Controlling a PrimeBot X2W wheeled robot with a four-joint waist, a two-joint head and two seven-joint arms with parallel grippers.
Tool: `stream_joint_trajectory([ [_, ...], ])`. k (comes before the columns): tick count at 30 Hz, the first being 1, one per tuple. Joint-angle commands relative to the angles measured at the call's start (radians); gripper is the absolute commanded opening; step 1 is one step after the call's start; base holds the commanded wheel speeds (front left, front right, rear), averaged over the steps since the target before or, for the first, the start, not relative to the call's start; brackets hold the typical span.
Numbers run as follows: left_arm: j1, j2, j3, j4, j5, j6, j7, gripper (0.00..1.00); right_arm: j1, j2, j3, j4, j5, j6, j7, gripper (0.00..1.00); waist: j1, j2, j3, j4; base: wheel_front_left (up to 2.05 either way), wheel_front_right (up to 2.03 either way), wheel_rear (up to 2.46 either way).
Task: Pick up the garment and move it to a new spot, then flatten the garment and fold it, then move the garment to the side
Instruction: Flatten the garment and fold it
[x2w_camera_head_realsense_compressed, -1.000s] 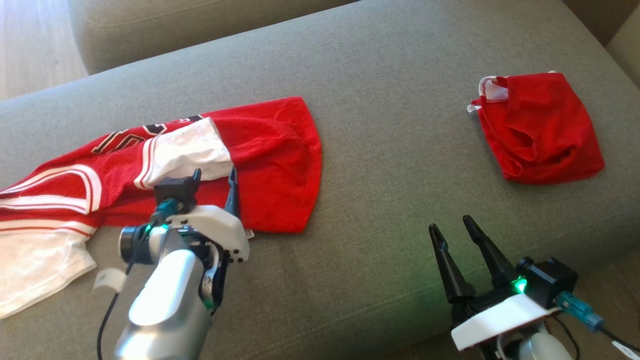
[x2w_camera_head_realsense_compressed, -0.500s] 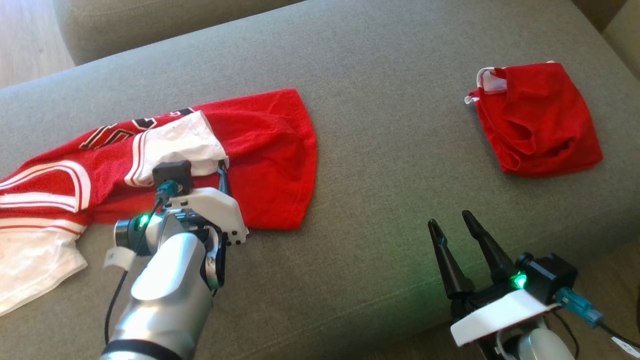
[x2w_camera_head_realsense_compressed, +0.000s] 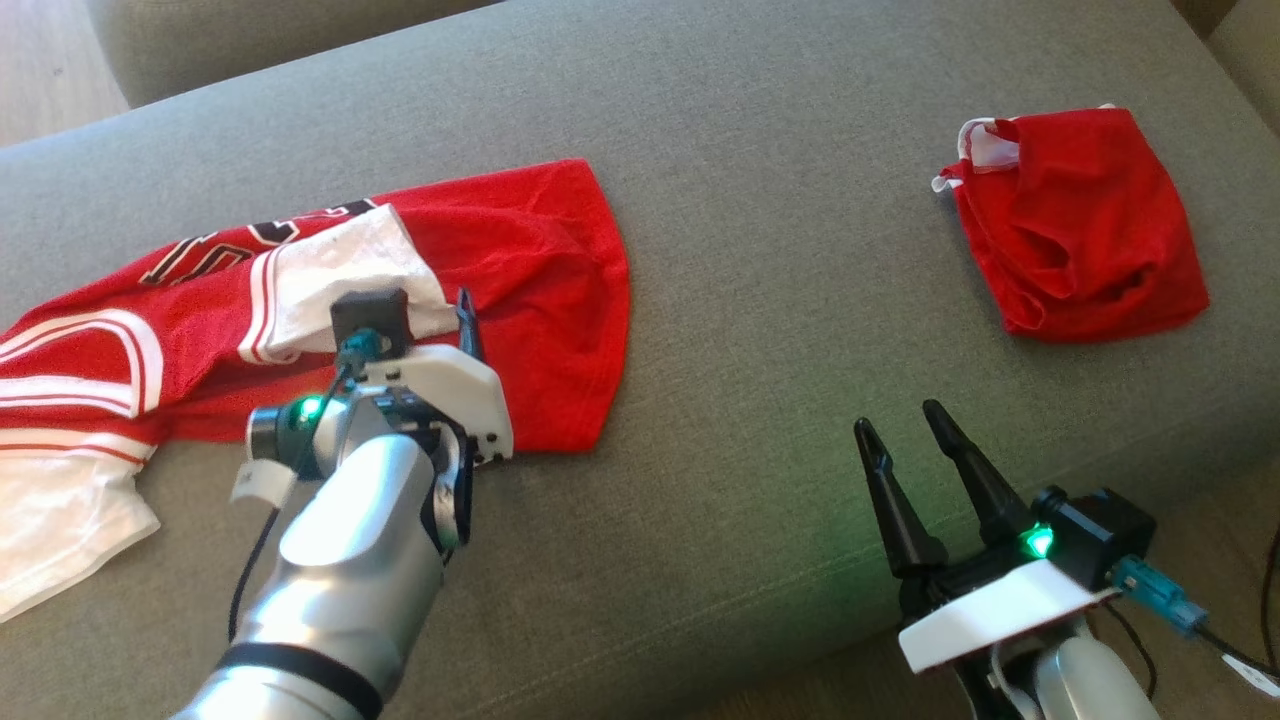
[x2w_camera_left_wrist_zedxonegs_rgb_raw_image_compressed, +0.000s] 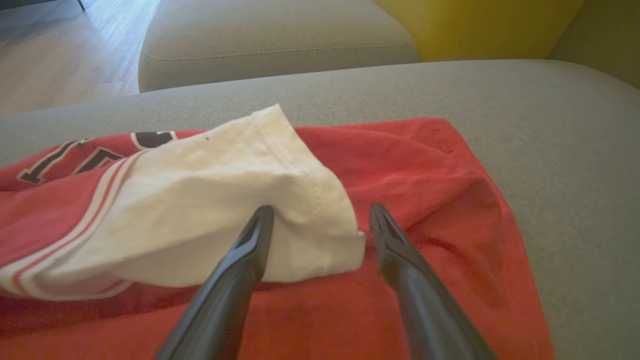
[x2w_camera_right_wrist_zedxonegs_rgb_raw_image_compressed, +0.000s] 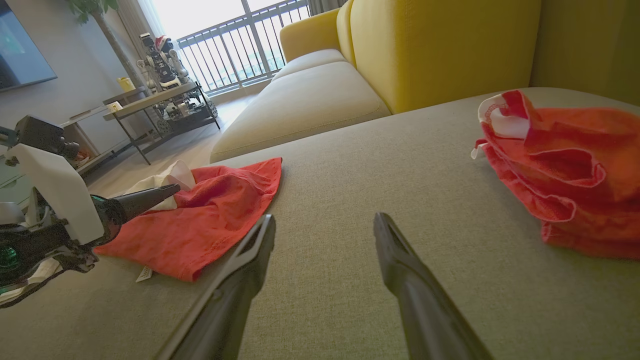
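Observation:
Next, my right gripper grabs the red jersey by its hem corner (x2w_camera_head_realsense_compressed: 585, 442) (x2w_camera_right_wrist_zedxonegs_rgb_raw_image_compressed: 193, 276). Then I move and flatten the jersey.
A red and white jersey-like garment (x2w_camera_head_realsense_compressed: 540, 250) lies crumpled on the left of the grey sofa seat (x2w_camera_head_realsense_compressed: 780, 300), with a white sleeve (x2w_camera_head_realsense_compressed: 350, 270) folded back over the red cloth. My left gripper (x2w_camera_head_realsense_compressed: 430, 320) is open and low over that sleeve. In the left wrist view its fingers straddle the white sleeve's (x2w_camera_left_wrist_zedxonegs_rgb_raw_image_compressed: 210, 200) lower corner, and the left gripper (x2w_camera_left_wrist_zedxonegs_rgb_raw_image_compressed: 320, 210) holds nothing. My right gripper (x2w_camera_head_realsense_compressed: 898, 420) stands open near the seat's front edge, away from the cloth. The right wrist view shows the right gripper (x2w_camera_right_wrist_zedxonegs_rgb_raw_image_compressed: 324, 219) empty above bare cushion, with the garment (x2w_camera_right_wrist_zedxonegs_rgb_raw_image_compressed: 215, 215) off to its left.
A second red garment (x2w_camera_head_realsense_compressed: 1080, 225), loosely folded, lies at the seat's far right (x2w_camera_right_wrist_zedxonegs_rgb_raw_image_compressed: 575, 170). Another cushion (x2w_camera_left_wrist_zedxonegs_rgb_raw_image_compressed: 275, 35) and a yellow backrest (x2w_camera_right_wrist_zedxonegs_rgb_raw_image_compressed: 440, 45) stand beyond. Wooden floor (x2w_camera_head_realsense_compressed: 50, 60) shows at the upper left. Bare seat lies between the two garments.
The head camera has tilted, shifting the whole picture upward. My left gripper has moved forward over the white sleeve. The right gripper has stayed put.

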Motion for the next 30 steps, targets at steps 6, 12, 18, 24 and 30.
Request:
stream_joint_trajectory([
  [6, -0.071, 0.018, 0.035, 0.01, -0.029, 0.027, -0.018, 0.26, -0.038, -0.007, 0.019, -0.027, 0.011, 0.0, -0.009, 1.0, -0.0001, 0.0, 0.001, -0.006, 0.0, 0.0, 0.0],
  [12, -0.057, 0.018, 0.023, 0.042, -0.026, 0.002, -0.019, 0.0, -0.033, -0.007, 0.01, -0.026, 0.015, 0.0, -0.009, 1.0, -0.0001, 0.0, -0.007, 0.005, 0.0, 0.0, 0.0],
  [18, 0.035, 0.086, 0.05, -0.134, 0.032, 0.023, -0.021, 0.0, -0.066, -0.007, 0.039, 0.009, 0.08, 0.0, -0.009, 1.0, -0.0001, 0.0, -0.016, 0.058, 0.0, 0.0, 0.0],
  [24, 0.207, 0.219, 0.104, -0.377, 0.106, 0.08, -0.021, 0.0, -0.204, -0.007, 0.077, 0.28, 0.193, 0.0, -0.009, 1.0, -0.0001, 0.0, -0.023, 0.153, 0.0, 0.0, 0.0],
  [30, 0.332, 0.311, 0.159, -0.569, 0.126, 0.15, -0.021, 0.0, -0.416, -0.007, 0.119, 0.565, 0.411, 0.0, -0.009, 1.0, -0.0001, 0.0, -0.002, 0.256, 0.0, 0.0, 0.0],
])
